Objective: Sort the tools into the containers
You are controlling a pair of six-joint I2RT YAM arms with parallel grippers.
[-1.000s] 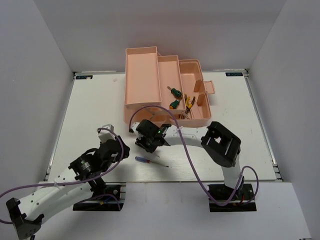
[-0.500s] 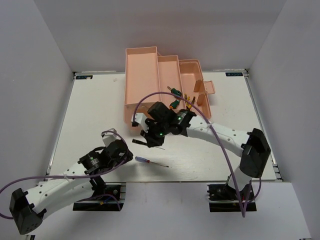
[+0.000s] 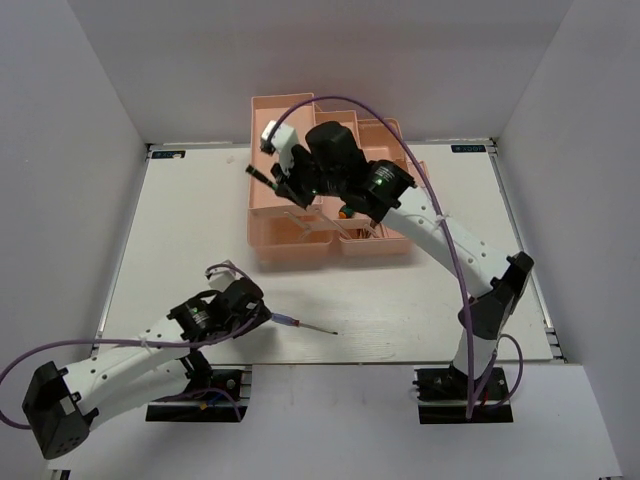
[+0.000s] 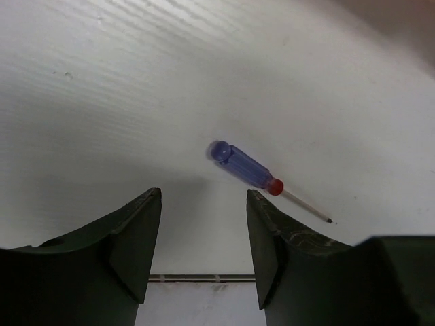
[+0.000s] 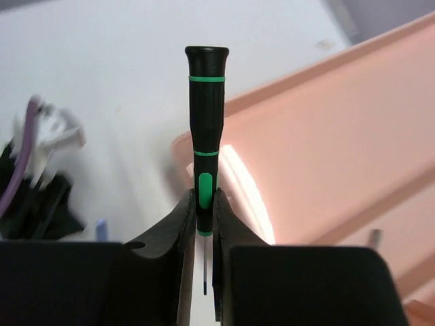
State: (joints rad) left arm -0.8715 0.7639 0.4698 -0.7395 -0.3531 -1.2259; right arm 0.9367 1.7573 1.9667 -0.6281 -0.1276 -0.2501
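The black-green screwdriver's handle juts past the tray's outer rim and would come down short if released now, so my right gripper should first move the screwdriver about 7 cm outward, farther over the tray, before letting go.
The salmon-pink toolbox [image 3: 285,125] stands at the table's far middle, its trays folded out. My right gripper [image 3: 283,183] is shut on the black-green screwdriver [image 5: 206,136] and holds it over the toolbox's left tray [image 5: 340,129]; its handle end [image 3: 257,171] sticks out left. The blue-red screwdriver [image 3: 300,323] lies on the table near the front. My left gripper [image 3: 258,315] is open just left of it; in the left wrist view the screwdriver [image 4: 248,166] lies just beyond the fingertips. A green-handled screwdriver [image 3: 346,211] shows in the middle tray; the other tools are hidden by my right arm.
Purple cables [image 3: 400,95] loop over both arms. The table's front edge [image 4: 204,277] runs just below my left gripper. White walls enclose the table on three sides.
My right gripper has lifted the black-green screwdriver off the table and carried it back over the toolbox's left tray. My left gripper has moved right, up to the blue-red screwdriver.
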